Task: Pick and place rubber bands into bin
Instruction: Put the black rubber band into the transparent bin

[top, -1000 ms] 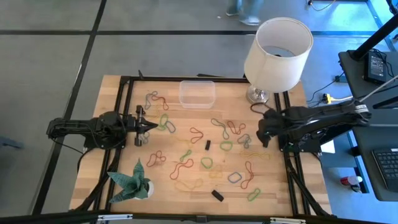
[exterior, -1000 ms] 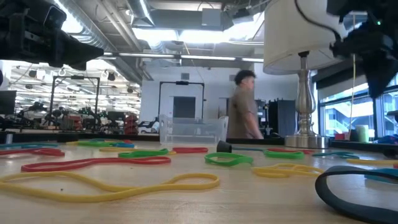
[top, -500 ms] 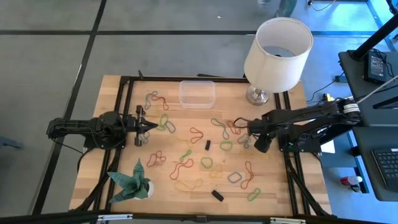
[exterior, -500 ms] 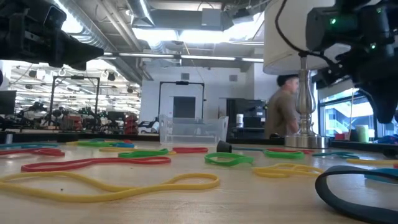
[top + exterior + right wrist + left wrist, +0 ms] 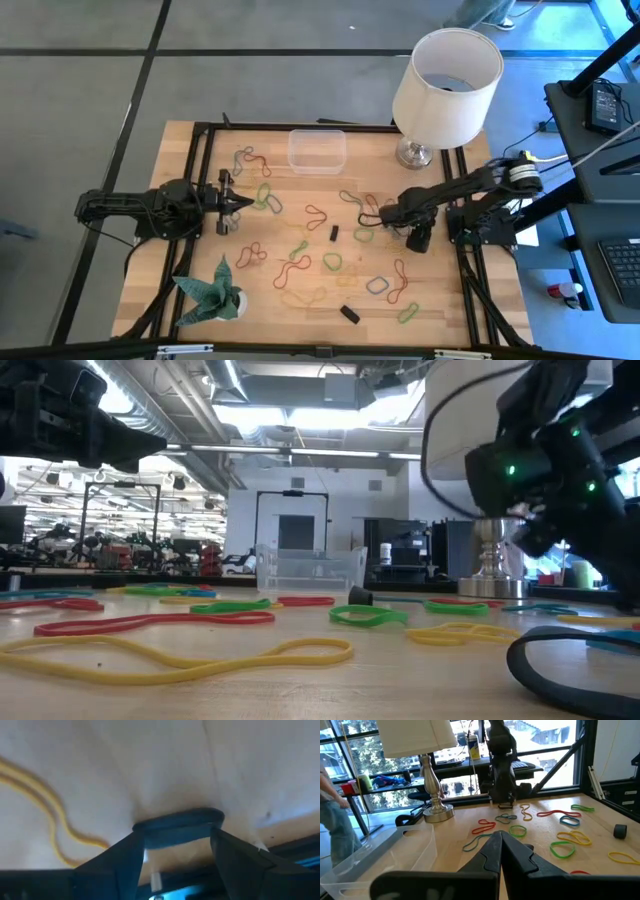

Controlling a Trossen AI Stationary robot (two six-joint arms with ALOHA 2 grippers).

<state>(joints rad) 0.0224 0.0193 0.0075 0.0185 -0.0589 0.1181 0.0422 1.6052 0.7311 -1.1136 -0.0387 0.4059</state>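
Note:
I should next grab the dark blue-grey rubber band by its middle (image 5: 177, 826) with my right gripper, to put it into the bin.
Many coloured rubber bands (image 5: 300, 265) lie loose and flat on the wooden table. The clear bin (image 5: 317, 150) stands at the far middle. My right gripper (image 5: 388, 213) is low over the bands at the right middle, pointing down. Its fingers are open and straddle a dark blue-grey band (image 5: 177, 824) that lies flat on the wood, next to a yellow band (image 5: 55, 822). My left gripper (image 5: 243, 203) waits shut at the left middle, above the table, with nothing in it (image 5: 499, 845). My right gripper comes down from above with one open finger at each end of the dark band (image 5: 150, 827). The band lies flat on the table across the gap. I cannot tell whether the fingers (image 5: 227, 852) touch it.
A white lampshade on a metal foot (image 5: 447, 72) stands at the far right corner, close behind my right arm. A green plant (image 5: 210, 290) sits at the near left. Small wide black bands (image 5: 334, 233) (image 5: 349, 313) lie among the others.
My right gripper has gone from the table's right edge toward the left and down, in among the bands at the right middle. A person walking in the room behind the table has passed out of the low view.

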